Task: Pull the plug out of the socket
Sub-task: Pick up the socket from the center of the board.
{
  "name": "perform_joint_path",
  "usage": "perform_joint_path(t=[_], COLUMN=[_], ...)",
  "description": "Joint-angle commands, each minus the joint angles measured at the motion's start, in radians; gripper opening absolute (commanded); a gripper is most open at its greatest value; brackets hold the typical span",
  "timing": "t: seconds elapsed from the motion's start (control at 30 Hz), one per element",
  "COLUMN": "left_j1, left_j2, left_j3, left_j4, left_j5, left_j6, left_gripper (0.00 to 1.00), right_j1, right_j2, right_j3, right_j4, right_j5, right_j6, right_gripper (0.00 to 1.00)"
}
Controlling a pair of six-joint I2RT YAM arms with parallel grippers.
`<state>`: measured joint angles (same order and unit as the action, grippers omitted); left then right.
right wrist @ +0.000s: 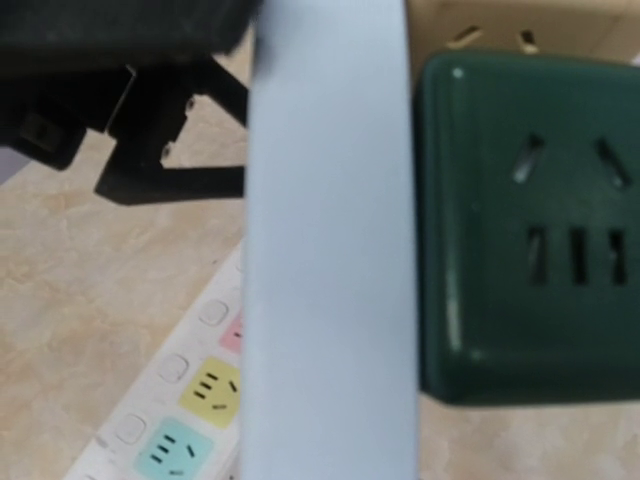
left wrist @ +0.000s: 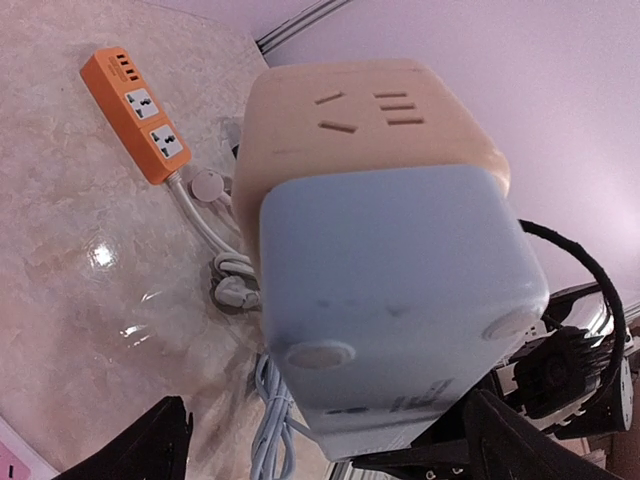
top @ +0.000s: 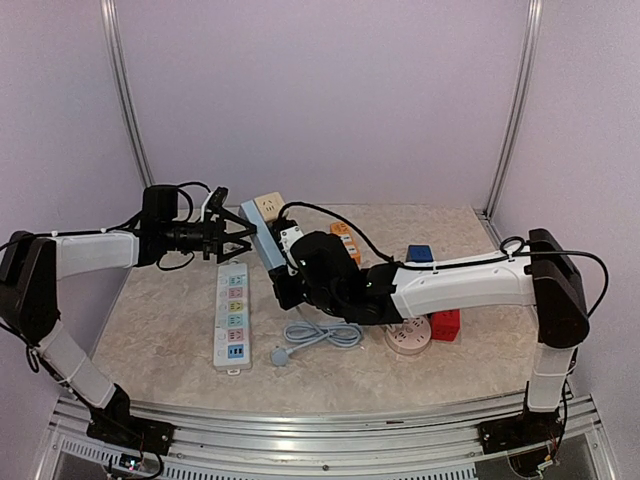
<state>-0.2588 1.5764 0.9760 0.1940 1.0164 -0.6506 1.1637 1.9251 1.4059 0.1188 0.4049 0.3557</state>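
My left gripper should grab the light blue power strip's loose end (top: 254, 220) (left wrist: 398, 282) from its bottom. That leaves the socket side open for my right gripper to pull the plug.
A light blue power strip (top: 258, 234) is lifted at a tilt off the table, its underside (left wrist: 400, 300) facing the left wrist camera. A white plug (top: 291, 240) lies on the table. My left gripper (top: 238, 240) is open, its black fingers (left wrist: 160, 440) standing on either side of the strip's end without closing on it. My right gripper (top: 288, 280) is shut on the strip's lower part; in the right wrist view the strip (right wrist: 330, 260) fills the middle and hides the fingers. A beige socket cube (left wrist: 360, 120) is plugged into the strip.
A white strip with coloured sockets (top: 232, 315) lies front left. A dark green socket cube (right wrist: 530, 220) is beside the blue strip. An orange strip (left wrist: 135, 110), a blue cube (top: 418, 254), a red cube (top: 445, 325), a round white socket (top: 408, 337) and a coiled pale cable (top: 320, 335) lie around.
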Motion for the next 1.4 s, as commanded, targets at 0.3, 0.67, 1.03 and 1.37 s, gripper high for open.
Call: perform_joint_path(t=[0.3, 0.67, 1.03, 1.37], left_j1=[-0.003, 0.0, 0.017, 0.031], left_j2=[0.006, 0.007, 0.01, 0.001], left_j3=[0.008, 0.007, -0.004, -0.019], left_j4=[0.015, 0.026, 0.081, 0.105], left_j5=[0.024, 0.03, 0.054, 0.073], left_j6=[-0.001, -0.012, -0.054, -0.069], left_gripper=[0.7, 0.68, 0.51, 0.2], right_j1=[0.047, 0.059, 0.06, 0.061], right_j2=[-0.022, 0.002, 0.017, -0.009], right_j3=[0.12, 0.153, 0.163, 0.115], right_j4=[0.077, 0.06, 0.049, 0.039], right_j5=[0.055, 0.055, 0.051, 0.057], right_j6=[-0.069, -0.081, -0.082, -0.083], right_gripper=[0.0, 0.0, 0.0, 0.39])
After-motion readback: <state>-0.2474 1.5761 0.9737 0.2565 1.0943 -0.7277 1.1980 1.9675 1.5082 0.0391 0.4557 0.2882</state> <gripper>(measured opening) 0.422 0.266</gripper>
